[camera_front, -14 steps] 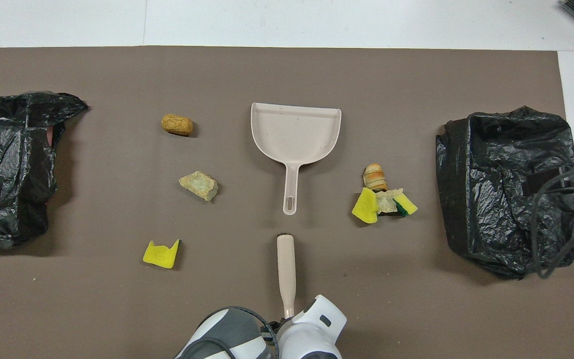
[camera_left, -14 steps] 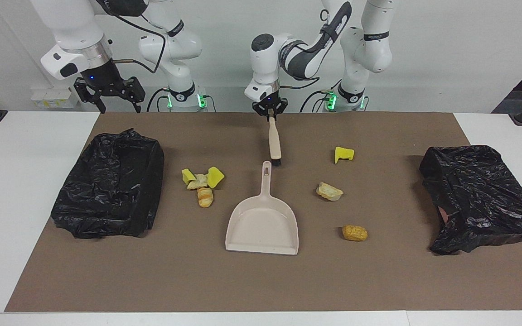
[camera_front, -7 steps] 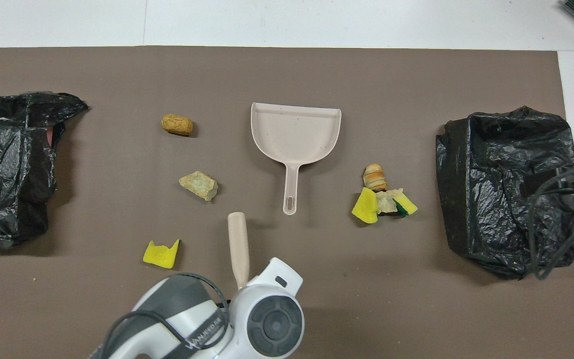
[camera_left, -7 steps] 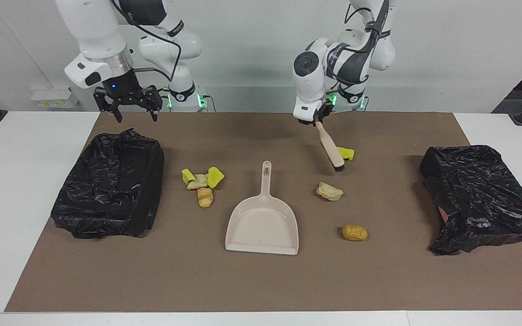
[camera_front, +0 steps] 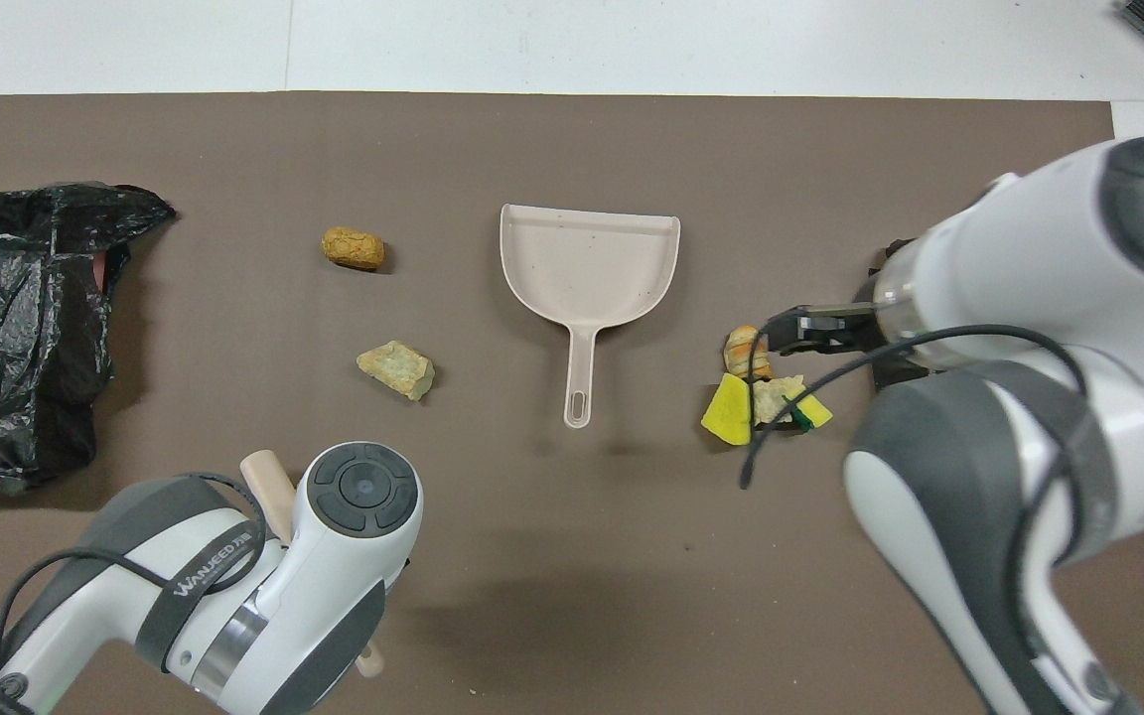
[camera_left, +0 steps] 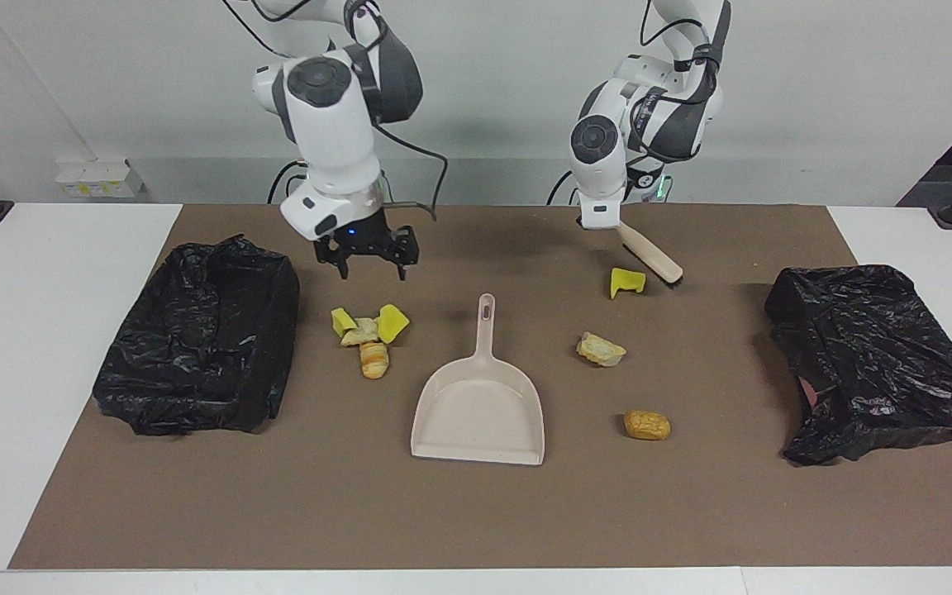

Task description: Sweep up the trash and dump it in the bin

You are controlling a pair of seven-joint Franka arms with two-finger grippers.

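My right gripper grabs the dustpan by its narrow handle [camera_front: 580, 379] next, since the dustpan's broad scoop spreads too wide for the fingers.
My left gripper [camera_left: 609, 223] is shut on the handle of a beige brush [camera_left: 651, 257]. The brush slants down, and its dark bristles are low beside a yellow scrap [camera_left: 626, 282], toward the left arm's end. A tan scrap [camera_left: 601, 349] and a golden-brown lump [camera_left: 646, 425] lie farther from the robots. The beige dustpan [camera_left: 480, 405] lies mid-mat with its handle toward the robots. My right gripper [camera_left: 373, 271] hangs open over a cluster of yellow and bread-like trash [camera_left: 368, 332]. In the overhead view the left arm hides the single yellow scrap.
A black bag-lined bin [camera_left: 203, 339] sits at the right arm's end of the brown mat [camera_left: 476, 512]. A second black bag-covered bin [camera_left: 873, 355] is at the left arm's end. The right arm covers the first bin in the overhead view.
The left arm swung the brush from near the dustpan's handle to beside the single yellow scrap. The right arm came from by the bin to over the trash cluster, and lower.
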